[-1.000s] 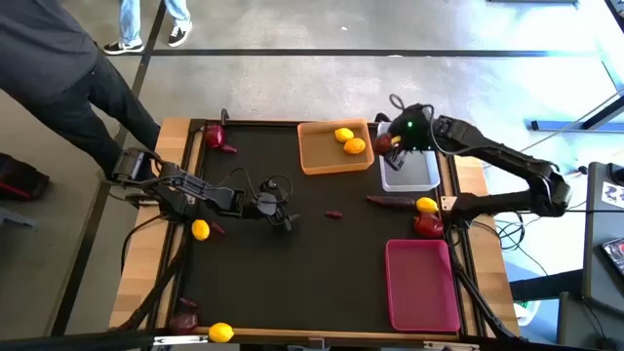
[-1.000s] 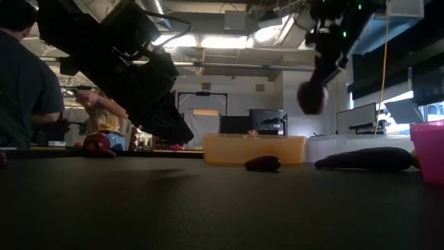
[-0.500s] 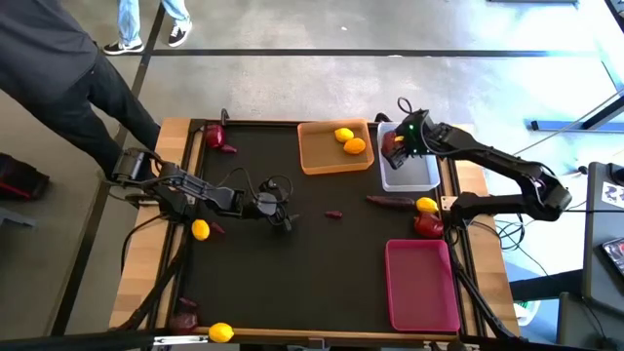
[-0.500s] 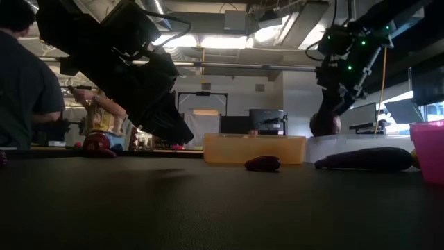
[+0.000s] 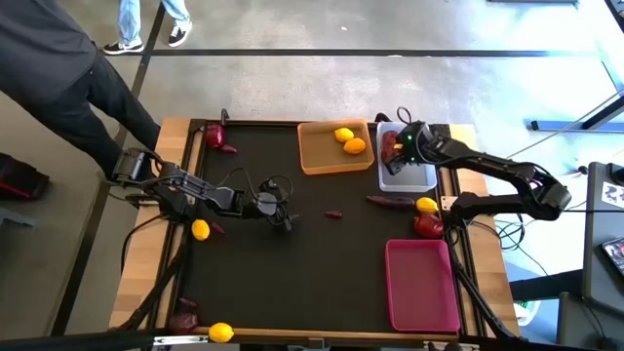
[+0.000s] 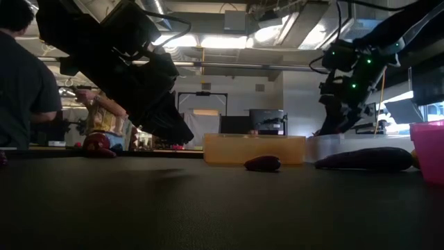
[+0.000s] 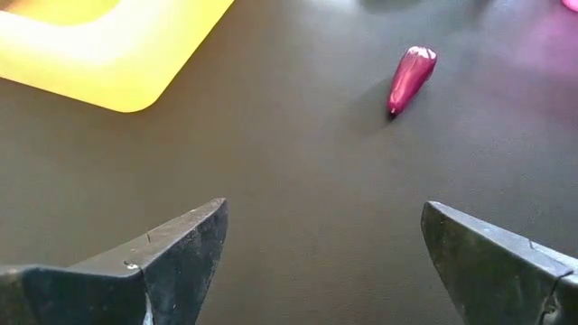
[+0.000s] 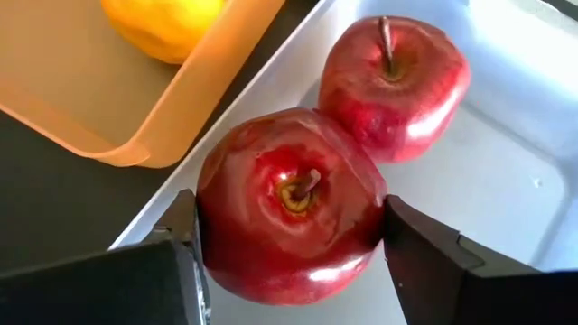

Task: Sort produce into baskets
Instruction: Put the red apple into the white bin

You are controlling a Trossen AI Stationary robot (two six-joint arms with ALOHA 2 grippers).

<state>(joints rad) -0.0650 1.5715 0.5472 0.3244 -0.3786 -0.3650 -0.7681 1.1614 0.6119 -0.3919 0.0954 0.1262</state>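
Note:
I should open my right gripper now, because the red apple it is holding sits down inside the white basket (image 5: 419,175) beside another apple. The held apple would stay there.
My right gripper (image 5: 394,146) is down inside the white basket (image 5: 419,175) at the far right, shut on a red apple (image 8: 289,203). A second red apple (image 8: 393,86) lies on that basket's floor, against the held one. In the low view the basket wall (image 6: 340,147) hides the held apple. The orange basket (image 5: 322,156) beside it holds two yellow-orange citrus (image 5: 349,140). My left gripper (image 5: 285,219) waits open over the mat at centre left, its fingers pointing toward a small purple piece (image 7: 411,77). My right gripper pinches the red apple by its two opposite sides (image 8: 212,217) between its fingers (image 8: 406,235). They come slanting down from above. The stem end (image 8: 302,190) faces up toward the wrist. Whether the apple's underside rests on the basket floor is hidden.
A long dark purple piece (image 5: 390,201), a lemon (image 5: 426,205) and a red apple (image 5: 426,225) lie near the right edge. The pink basket (image 5: 421,285) is at the near right. More fruit sits along the left side (image 5: 200,229) and the near-left corner (image 5: 221,331). A person stands beyond the far-left corner.
My right gripper has come down with the red apple from well above the white basket into it, rolling its wrist a little. The apple has dropped behind the basket wall in the low view. The gap between the fingers is the same.

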